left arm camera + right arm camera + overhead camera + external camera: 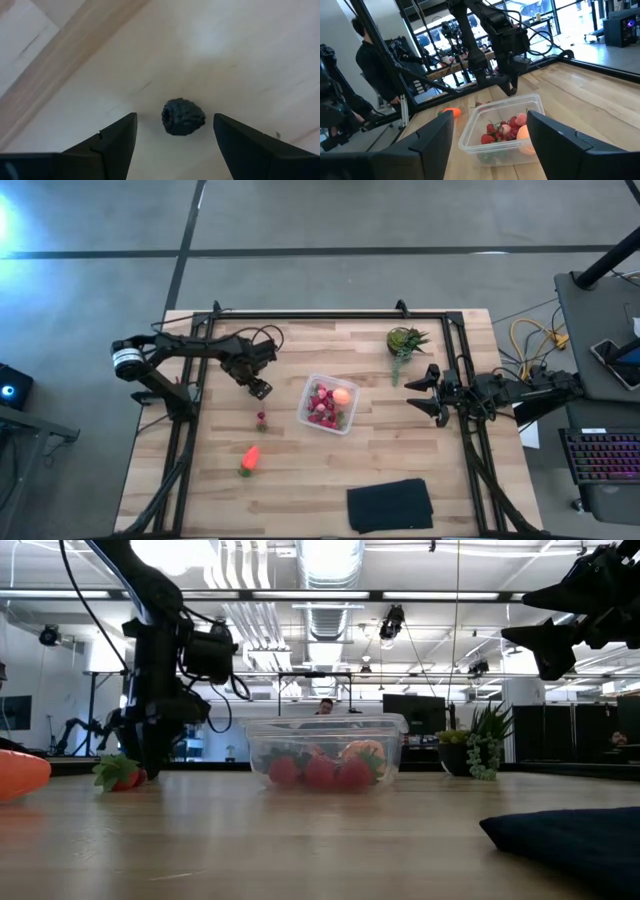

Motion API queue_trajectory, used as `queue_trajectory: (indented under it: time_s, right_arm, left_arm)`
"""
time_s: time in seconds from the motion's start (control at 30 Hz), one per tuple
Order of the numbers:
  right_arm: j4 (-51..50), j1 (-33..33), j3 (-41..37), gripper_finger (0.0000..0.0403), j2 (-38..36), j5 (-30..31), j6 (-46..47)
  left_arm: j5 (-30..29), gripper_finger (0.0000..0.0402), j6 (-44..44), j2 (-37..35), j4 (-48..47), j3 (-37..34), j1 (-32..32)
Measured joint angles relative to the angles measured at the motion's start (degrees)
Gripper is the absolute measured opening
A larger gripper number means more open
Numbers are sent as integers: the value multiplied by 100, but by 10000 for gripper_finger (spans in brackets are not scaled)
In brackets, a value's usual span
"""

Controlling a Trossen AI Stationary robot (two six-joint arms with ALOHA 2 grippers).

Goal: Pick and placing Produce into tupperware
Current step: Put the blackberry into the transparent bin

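The dark bumpy berry [183,117] would be caught if my left gripper closed, so it needs to close now: my left gripper's fingers are level with the berry's sides.
A clear tupperware [309,392] stands mid-table holding several red berries [320,410] and a round orange fruit [342,395]. An orange carrot-like piece [250,457] and a small red piece with green leaves [262,420] lie on the wood to the tupperware's left. My left gripper [259,389] points down, open, just above the table. Its fingers stand on either side of a dark bumpy berry [184,116] that lies on the wood, and do not touch it. My right gripper [428,392] waits open and level at the table's right side, facing the tupperware [470,136].
A spiky green plant [405,342] stands at the far right of the table. A flat black cloth [390,505] lies near the front edge. Black frame rails [330,315] run along the table's edges. A person [367,60] stands beyond the table's left side.
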Motion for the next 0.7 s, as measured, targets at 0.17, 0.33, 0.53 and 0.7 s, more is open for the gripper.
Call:
queue_trajectory:
  time_s: [0.17, 0.33, 0.53, 0.7]
  right_arm:
    - [1, 0, -1, 242, 1, 0, 0]
    - [0, 0, 1, 246, -1, 0, 0]
    - [2, 0, -1, 243, 1, 0, 0]
    - [0, 0, -1, 244, -1, -1, 0]
  left_arm:
    - [-17, 232, -9, 0, 224, -93, 0]
    - [-69, 190, -15, 0, 309, -96, 0]
    - [-113, 148, -7, 0, 342, -105, 0]
    - [-108, 123, -2, 0, 349, -105, 0]
